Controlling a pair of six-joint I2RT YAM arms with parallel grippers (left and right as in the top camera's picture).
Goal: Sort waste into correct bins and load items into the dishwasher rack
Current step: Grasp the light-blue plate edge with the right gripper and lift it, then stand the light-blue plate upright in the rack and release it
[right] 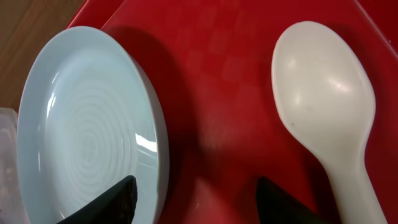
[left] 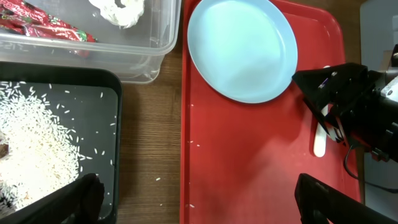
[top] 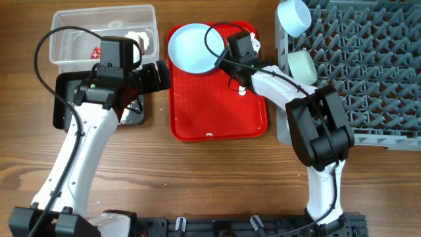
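Observation:
I will next grab the light-blue plate (top: pixel 193 49) by its spoon-side rim with my right gripper, so the opposite edge of the plate stays free to load into the dishwasher rack.
The light-blue plate (top: pixel 193 49) lies on the flat red tray (top: pixel 217 118), and the white spoon (right: pixel 326 106) lies to its right. My right gripper (top: pixel 223 56) is open, low over the tray. In the right wrist view its jaws (right: pixel 196 205) straddle the plate's right rim (right: pixel 93 124) without holding it. My left gripper (top: pixel 161 76) is open and empty, its jaws (left: pixel 199 205) spanning the tray's left edge. The black bin (left: pixel 115 124) holds white rice (left: pixel 31 149). The clear bin (top: pixel 105 33) holds a red wrapper (left: pixel 43 28) and white tissue (left: pixel 121 9).
The grey dishwasher rack (top: pixel 368 66) stands at the right, with the light-blue bowl (top: pixel 294 16) and the mint-green bowl (top: pixel 302 66) at its left side. A few rice grains lie on the wood by the tray. The yellow cup is out of view.

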